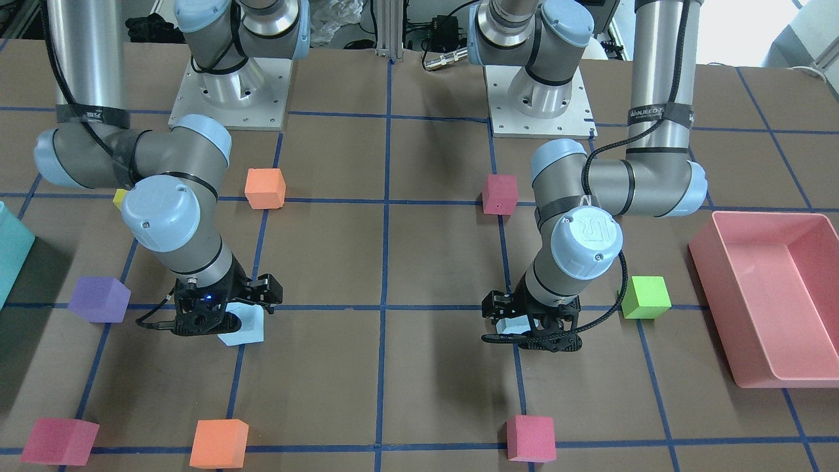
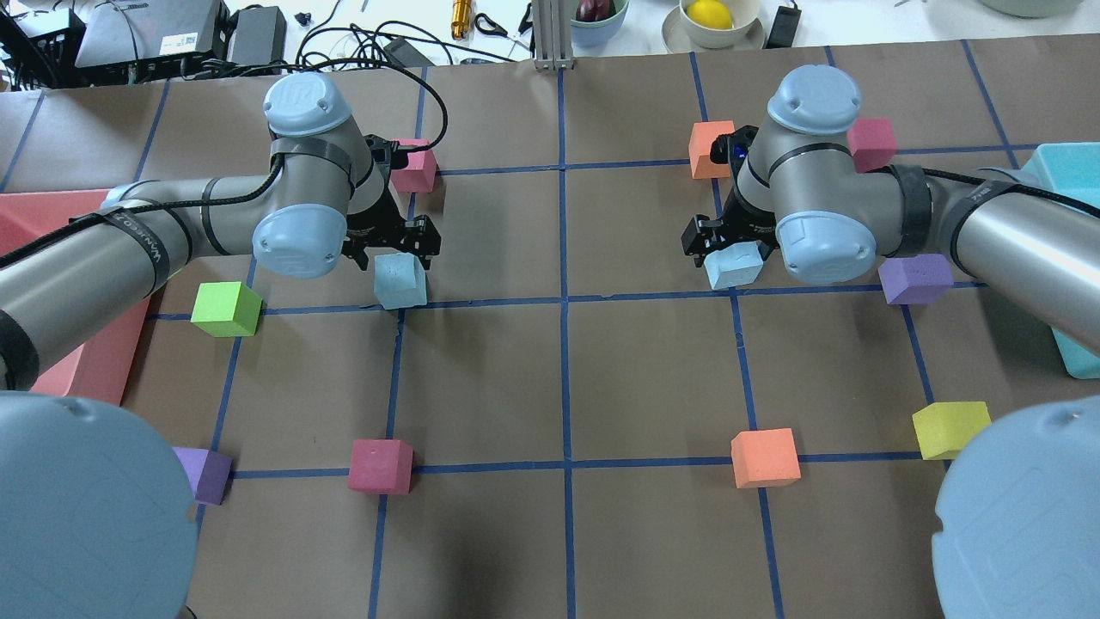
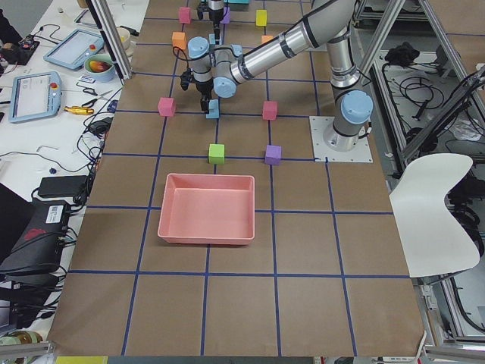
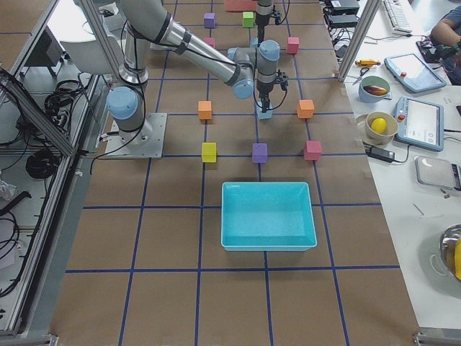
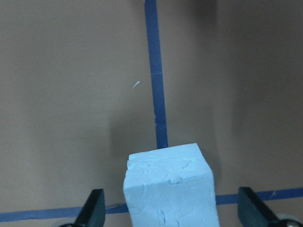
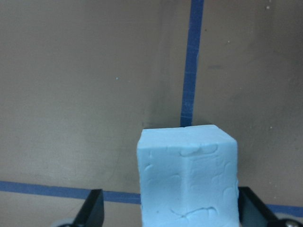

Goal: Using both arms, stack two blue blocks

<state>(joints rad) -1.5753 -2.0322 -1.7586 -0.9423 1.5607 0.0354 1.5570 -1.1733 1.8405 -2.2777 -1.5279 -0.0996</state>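
Note:
I will reach the pale blue block with my left gripper and grab it by its opposite sides. The bottom of the block then stays free to be set on the other blue block.
Two pale blue blocks stand on the table. My left gripper [image 2: 395,256] is low over one blue block [image 2: 400,280], open. In the left wrist view its fingers [image 5: 93,209] stand either side of the block [image 5: 169,189] with clear gaps. My right gripper [image 2: 729,249] is low over the other blue block [image 2: 735,265], open. In the right wrist view its fingers [image 6: 93,209] flank the block [image 6: 187,175], the right-hand one close to it. In the front view the left gripper [image 1: 527,322] is on the right and the right gripper [image 1: 226,313] on the left.
A pink bin [image 1: 711,278] lies on my left side and a teal bin [image 1: 10,255] on my right. Other cubes are nearby: green [image 1: 645,296], purple [image 1: 99,299], red [image 1: 500,194], orange [image 1: 265,188], and red [image 1: 531,438] and orange [image 1: 219,443] at the far edge.

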